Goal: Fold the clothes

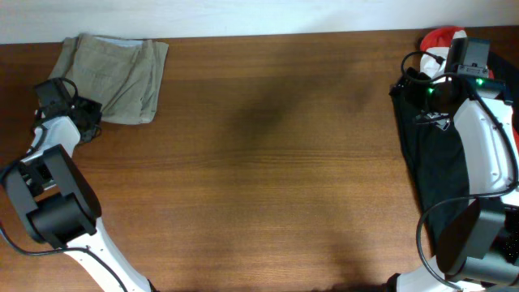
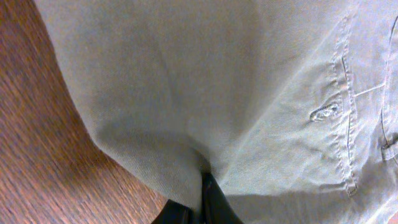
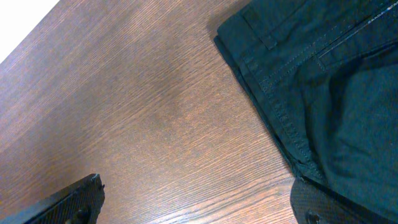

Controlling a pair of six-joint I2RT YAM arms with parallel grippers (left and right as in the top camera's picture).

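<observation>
My left gripper releases the shorts now, since the folded khaki shorts [image 1: 117, 81] [image 2: 205, 81] rest flat on the brown tabletop, with their pinched edge low in my fingers.
The light khaki shorts [image 1: 113, 75] lie folded at the table's far left corner. My left gripper [image 1: 87, 120] sits at their near left edge and is shut on the fabric; in the left wrist view the khaki cloth [image 2: 236, 87] fills the frame and a fold is pinched between the black fingers [image 2: 202, 205]. The black garment [image 1: 434, 162] lies along the right side, under my right arm. My right gripper [image 3: 196, 199] is open over bare wood, its right finger at the edge of the black garment [image 3: 323, 81]. A red-and-white garment [image 1: 442, 38] peeks out at the far right corner.
The brown wooden table [image 1: 276, 162] stretches between the two arms. Its far edge [image 1: 284, 34] meets a white wall. Cables run around the right wrist [image 1: 418, 61].
</observation>
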